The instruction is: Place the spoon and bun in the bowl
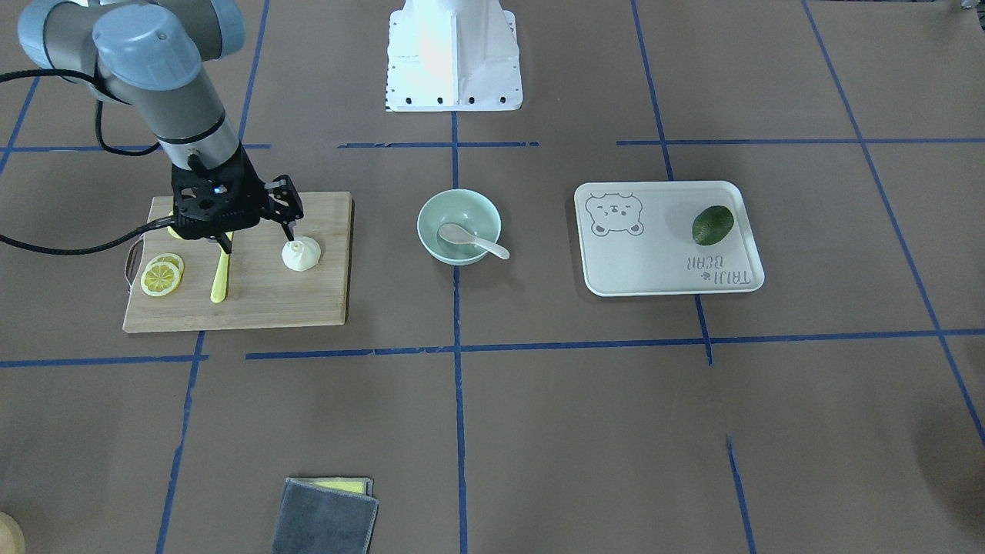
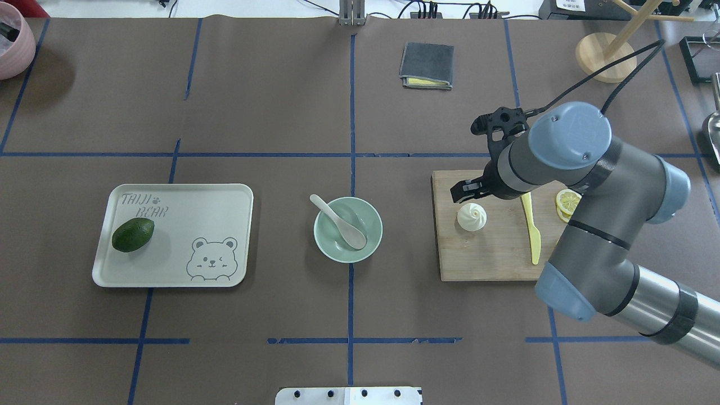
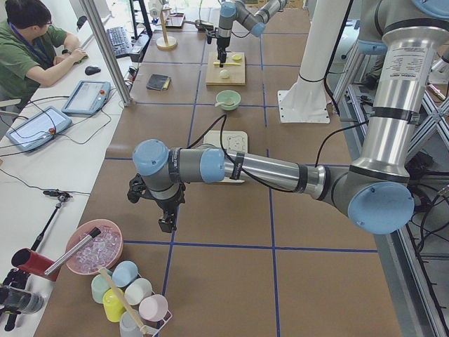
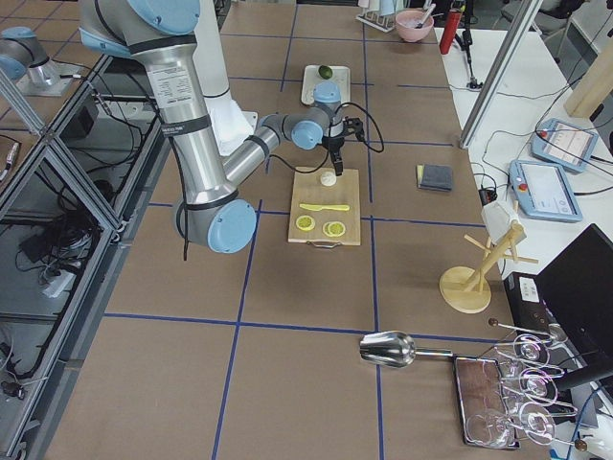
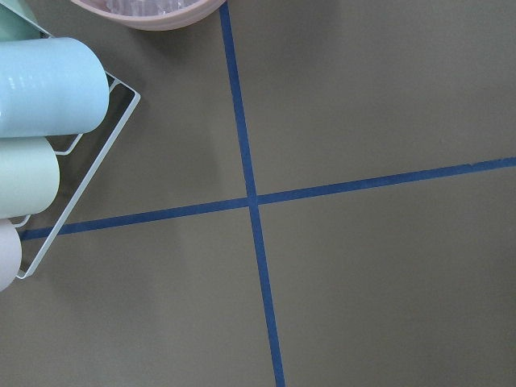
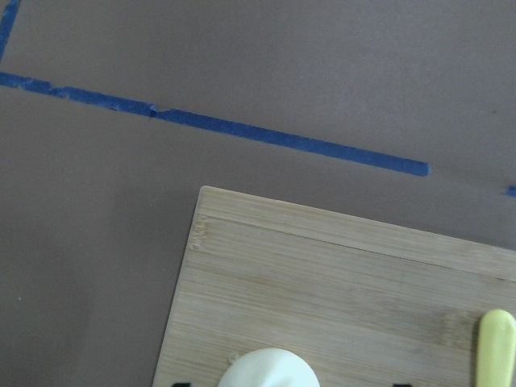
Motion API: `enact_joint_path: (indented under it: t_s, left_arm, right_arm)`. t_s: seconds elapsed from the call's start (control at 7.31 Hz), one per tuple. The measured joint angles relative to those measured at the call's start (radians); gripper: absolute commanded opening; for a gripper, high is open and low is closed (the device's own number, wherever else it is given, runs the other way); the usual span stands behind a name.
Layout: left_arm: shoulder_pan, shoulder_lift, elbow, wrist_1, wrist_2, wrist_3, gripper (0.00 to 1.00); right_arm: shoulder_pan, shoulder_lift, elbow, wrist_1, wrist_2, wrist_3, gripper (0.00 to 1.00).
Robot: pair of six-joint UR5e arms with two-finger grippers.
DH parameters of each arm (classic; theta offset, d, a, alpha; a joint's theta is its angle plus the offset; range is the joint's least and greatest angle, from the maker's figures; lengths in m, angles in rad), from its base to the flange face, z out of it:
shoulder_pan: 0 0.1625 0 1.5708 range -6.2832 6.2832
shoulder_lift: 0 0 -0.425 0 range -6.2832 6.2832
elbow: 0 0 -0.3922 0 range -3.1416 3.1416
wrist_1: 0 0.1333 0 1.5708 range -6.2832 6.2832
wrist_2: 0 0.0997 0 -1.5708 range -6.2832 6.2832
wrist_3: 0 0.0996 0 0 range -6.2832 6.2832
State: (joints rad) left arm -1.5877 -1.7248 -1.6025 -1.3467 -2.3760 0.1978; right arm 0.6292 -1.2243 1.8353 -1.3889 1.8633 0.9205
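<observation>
The white bun [image 1: 301, 255] has to go in the bowl [image 1: 425, 231], so the robot's right gripper should next grip it by the pinched tip on its top.
The white pleated bun [image 1: 302, 255] sits on the wooden cutting board [image 1: 292, 300]; it also shows in the overhead view [image 2: 471, 217] and at the bottom edge of the right wrist view [image 6: 270, 369]. My right gripper [image 1: 258, 237] is open and hangs just above the bun, one fingertip close to its top. The beige spoon [image 1: 469, 238] lies in the mint-green bowl [image 1: 425, 231], handle over the rim; both show from overhead, spoon [image 2: 340, 220] and bowl [image 2: 374, 236]. My left gripper [image 3: 166, 223] hangs over bare table far from these; I cannot tell if it is open.
A yellow plastic knife [image 1: 221, 281] and lemon slices [image 1: 161, 275] lie on the board beside the bun. A white bear tray [image 1: 654, 261] holds a green avocado [image 1: 712, 225]. A grey cloth [image 1: 327, 517] lies near the operators' edge. A cup rack [image 5: 48, 89] is near the left gripper.
</observation>
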Motion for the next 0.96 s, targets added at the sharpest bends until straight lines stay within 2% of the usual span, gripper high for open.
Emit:
enact_joint_path:
  t_s: [0.14,0.27,0.41,0.55,0.96]
  left_arm:
    - [0.000,0.000,0.000,-0.001,0.000,0.000,1.00]
    - [0.000,0.000,0.000,-0.001,0.000,0.000,1.00]
    - [0.000,0.000,0.000,-0.002,0.000,0.000,1.00]
    - [0.000,-0.001,-0.001,-0.003,0.000,0.000,1.00]
    - [0.000,-0.001,-0.002,-0.003,-0.001,0.000,1.00]
  right_arm:
    - [-0.025,0.001,-0.022,0.025,-0.022,0.013,0.77]
    - [-0.038,-0.001,-0.030,0.033,-0.031,0.018,0.69]
    - [-0.044,-0.006,-0.032,0.034,-0.035,0.019,0.45]
    - [-0.045,-0.011,-0.032,0.032,-0.035,0.019,0.00]
    - [-0.046,-0.016,-0.033,0.023,-0.028,0.015,0.00]
